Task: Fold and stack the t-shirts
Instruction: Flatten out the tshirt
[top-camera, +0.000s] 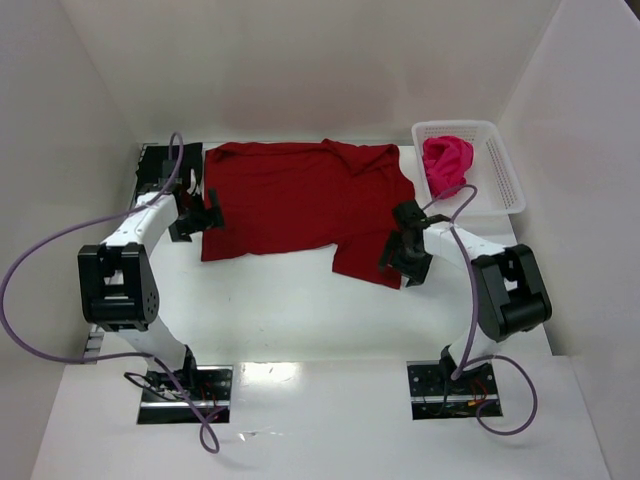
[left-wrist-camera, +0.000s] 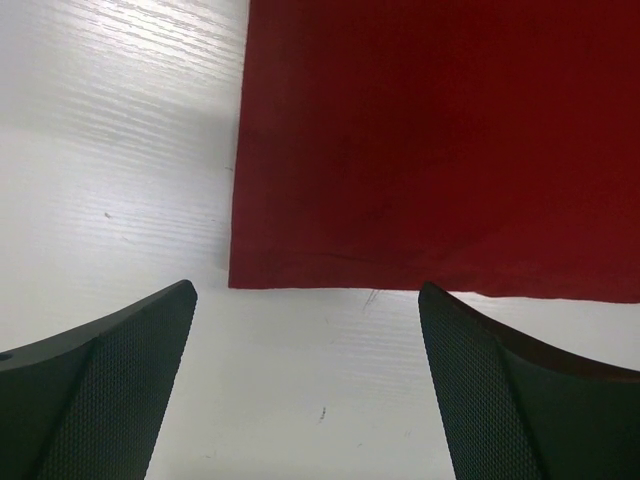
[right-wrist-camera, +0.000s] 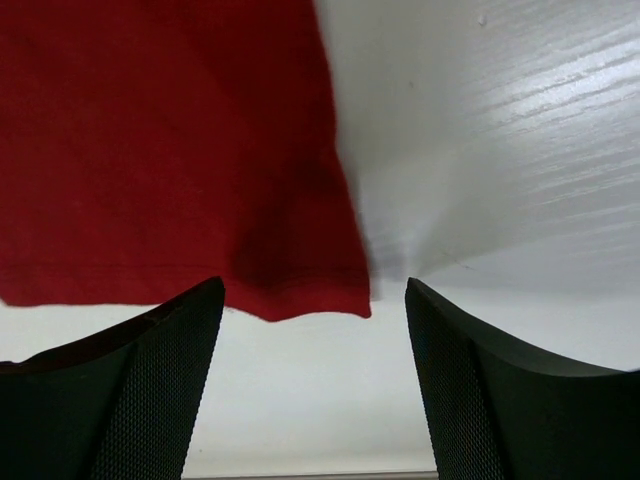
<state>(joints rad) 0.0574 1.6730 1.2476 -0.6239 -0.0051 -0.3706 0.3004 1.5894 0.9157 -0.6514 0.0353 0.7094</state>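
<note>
I need to spread the dark crimson t-shirt flat for folding, so next I should use my left gripper to grab the dark crimson t-shirt's near corner (top-camera: 206, 257) (left-wrist-camera: 247, 275), opposite the flap's corner.
A dark crimson t-shirt (top-camera: 300, 205) lies spread flat on the white table, with one flap hanging lower at its near right. My left gripper (top-camera: 208, 216) is open and empty over the shirt's left edge. In the left wrist view its near left corner (left-wrist-camera: 440, 150) lies just beyond my gripper (left-wrist-camera: 310, 380). My right gripper (top-camera: 400, 260) is open and empty over the near right flap. That flap's corner (right-wrist-camera: 170, 150) lies just ahead of the gripper (right-wrist-camera: 315, 380). A magenta-pink t-shirt (top-camera: 447, 162) sits bunched in the basket. The black t-shirt lies folded at the back left of the table.
A white plastic lattice basket (top-camera: 500, 175) stands at the back right of the table. White walls close in the back and both sides. Purple cables loop off both arms. Bare white table shows in front of the shirt (top-camera: 290, 310).
</note>
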